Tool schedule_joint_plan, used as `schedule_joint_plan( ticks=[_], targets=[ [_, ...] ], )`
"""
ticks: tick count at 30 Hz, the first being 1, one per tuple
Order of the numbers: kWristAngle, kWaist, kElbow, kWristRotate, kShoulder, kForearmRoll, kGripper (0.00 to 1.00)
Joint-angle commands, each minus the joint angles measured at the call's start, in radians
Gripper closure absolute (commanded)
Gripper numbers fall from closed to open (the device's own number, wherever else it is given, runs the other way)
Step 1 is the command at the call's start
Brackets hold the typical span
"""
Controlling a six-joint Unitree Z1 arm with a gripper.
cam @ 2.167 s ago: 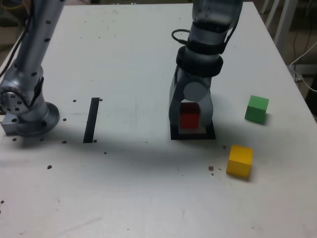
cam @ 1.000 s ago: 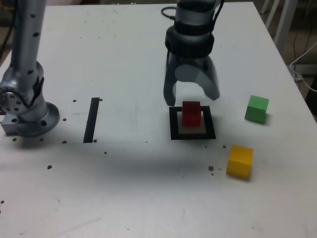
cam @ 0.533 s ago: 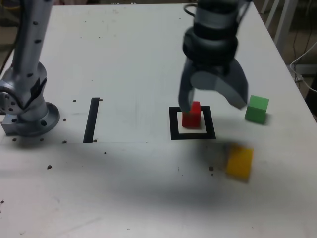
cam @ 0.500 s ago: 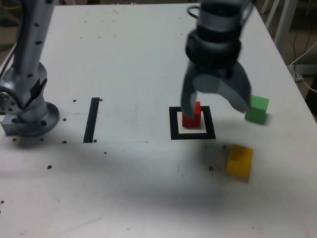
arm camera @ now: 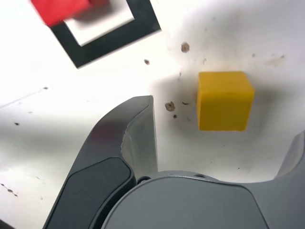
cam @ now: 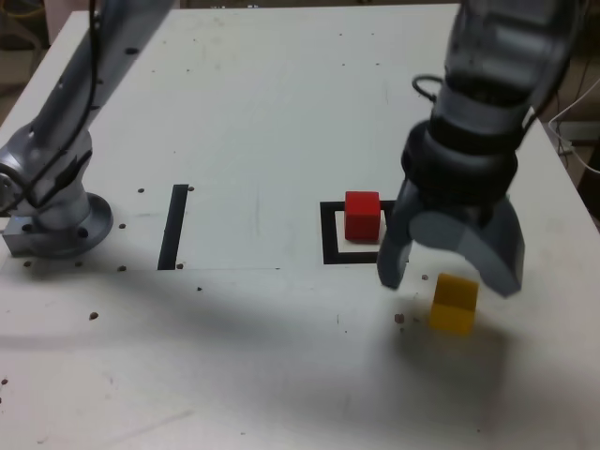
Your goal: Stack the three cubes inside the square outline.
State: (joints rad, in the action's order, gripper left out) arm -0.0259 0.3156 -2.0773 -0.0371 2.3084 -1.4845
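Observation:
White table still shows between my fingers and the yellow cube, so my gripper comes down first and only then closes on the cube.
The red cube sits inside the square outline, free of the gripper. In the wrist view the red cube and the outline show at the picture's edge. My gripper hangs open just above the yellow cube, toward the exterior view's right of the outline. The wrist view shows the yellow cube on the table between the spread fingers, with nothing gripped. The green cube is hidden behind the arm.
A straight black tape strip lies at the exterior view's left, near the arm's base. Small dark specks dot the white table around the yellow cube. The table's right edge runs close behind the arm.
The gripper let go of the red cube in the outline, rose, opened wide, and swung to the exterior view's right and forward, over the yellow cube. It now covers the green cube.

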Motion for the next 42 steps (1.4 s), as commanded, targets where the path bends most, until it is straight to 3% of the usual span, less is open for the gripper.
schedule_joint_plan(
  ticks=[1, 6, 9, 12, 16, 19, 35, 42],
  targets=[
    [-0.017, 0.0, -0.008, -0.01, 0.024, 0.003, 0.02],
    [-0.055, 0.0, -0.031, -0.032, 0.071, 0.004, 0.04],
    [-0.069, -0.001, -0.04, -0.039, 0.092, 0.0, 0.11],
    [-0.073, -0.003, -0.037, -0.036, 0.103, -0.006, 0.27],
    [-0.068, -0.005, -0.033, -0.03, 0.11, -0.004, 0.56],
    [-0.063, -0.005, -0.037, -0.033, 0.115, 0.002, 0.7],
    [-0.064, -0.006, -0.044, -0.035, 0.121, 0.0, 0.72],
    [-0.022, -0.008, -0.033, -0.028, 0.077, -0.027, 0.72]
  ],
)
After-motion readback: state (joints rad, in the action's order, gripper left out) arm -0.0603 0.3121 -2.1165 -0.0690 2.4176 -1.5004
